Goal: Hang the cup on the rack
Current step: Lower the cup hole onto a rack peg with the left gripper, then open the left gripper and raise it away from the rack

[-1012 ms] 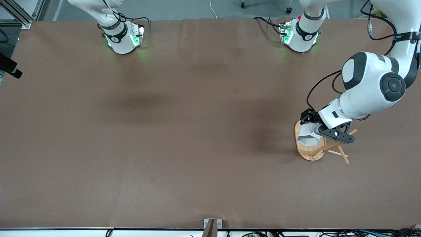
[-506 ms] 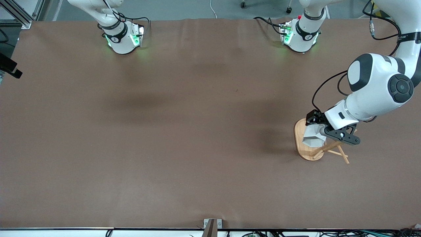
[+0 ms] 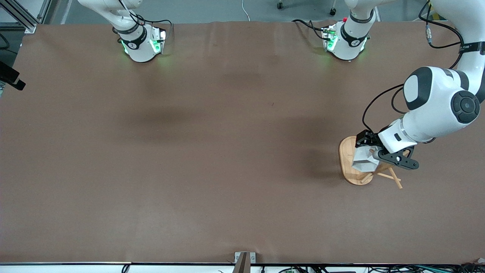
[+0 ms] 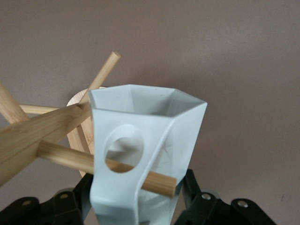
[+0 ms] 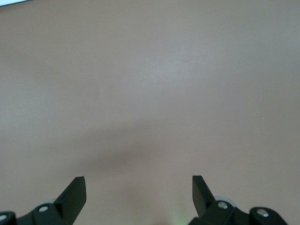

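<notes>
The peg runs through the gap between the cup's handle and body in the left wrist view, so it is now time for my left gripper to release the cup: the cup would hang there.
The white faceted cup (image 3: 363, 160) hangs over the bamboo rack (image 3: 345, 152), which stands toward the left arm's end of the table. My left gripper (image 3: 369, 150) is shut on the cup's body. In the left wrist view a thin peg (image 4: 65, 156) passes behind the round hole, between the cup's (image 4: 150, 123) handle and body, and its tip sticks out past the handle. The rack's post (image 4: 33, 136) lies beside the cup. The black fingers (image 4: 191, 193) of my left gripper (image 4: 136, 202) press on both sides of the cup. My right gripper (image 5: 138, 188) is open over bare table and waits.
Brown paper covers the table (image 3: 212, 151). More pegs (image 3: 394, 179) stick out from the rack toward the front camera. Both arm bases (image 3: 142, 45) stand along the edge farthest from the front camera.
My left gripper has carried the cup a short way across the rack's base toward the post. The right arm has not moved.
</notes>
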